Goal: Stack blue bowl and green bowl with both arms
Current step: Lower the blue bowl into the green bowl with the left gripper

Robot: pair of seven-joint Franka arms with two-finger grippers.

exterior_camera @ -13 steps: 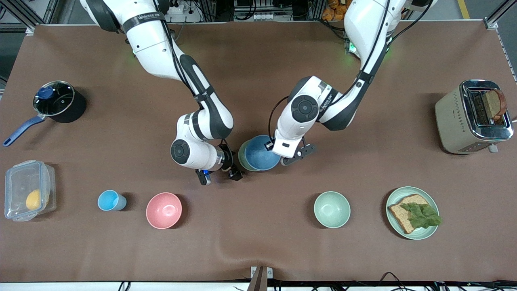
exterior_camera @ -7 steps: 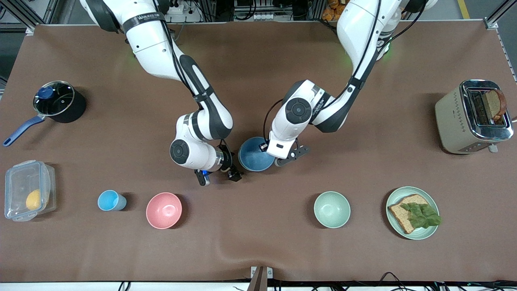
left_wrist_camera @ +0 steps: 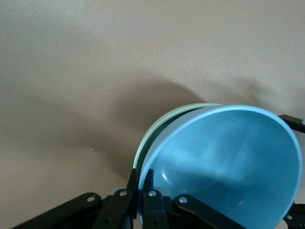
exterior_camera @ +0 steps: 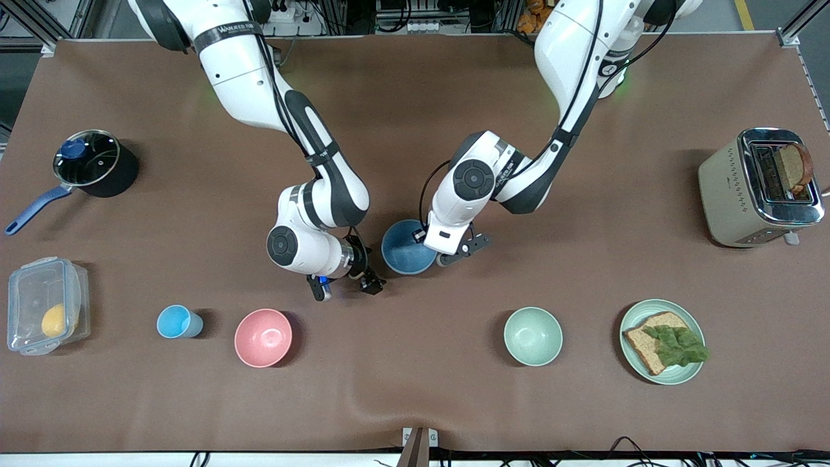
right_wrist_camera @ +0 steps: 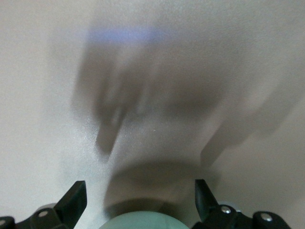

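Observation:
The blue bowl sits inside the green bowl's rim in the left wrist view, so the robot's left gripper should open.
The blue bowl (exterior_camera: 407,250) sits mid-table, and my left gripper (exterior_camera: 423,239) is shut on its rim, one finger inside and one outside. In the left wrist view the blue bowl (left_wrist_camera: 224,162) lies tilted in the green bowl (left_wrist_camera: 157,126), of which only a curved rim shows past it; the left gripper (left_wrist_camera: 141,172) pinches the rim. The front view hides the green bowl under the blue one. My right gripper (exterior_camera: 343,285) stands open beside the bowls, toward the right arm's end. Between the right gripper's (right_wrist_camera: 138,195) fingers a pale green rounded edge (right_wrist_camera: 138,222) shows, untouched.
Nearer the camera stand a light-blue cup (exterior_camera: 176,322), a pink bowl (exterior_camera: 262,337), a mint bowl (exterior_camera: 533,336) and a plate with bread (exterior_camera: 661,311). A toaster (exterior_camera: 726,188) is at the left arm's end; a pot (exterior_camera: 123,175) and a plastic container (exterior_camera: 26,285) are at the right arm's end.
The left arm carried the blue bowl sideways over the green bowl, which is now covered in the front view. The right gripper drew back slightly, still open.

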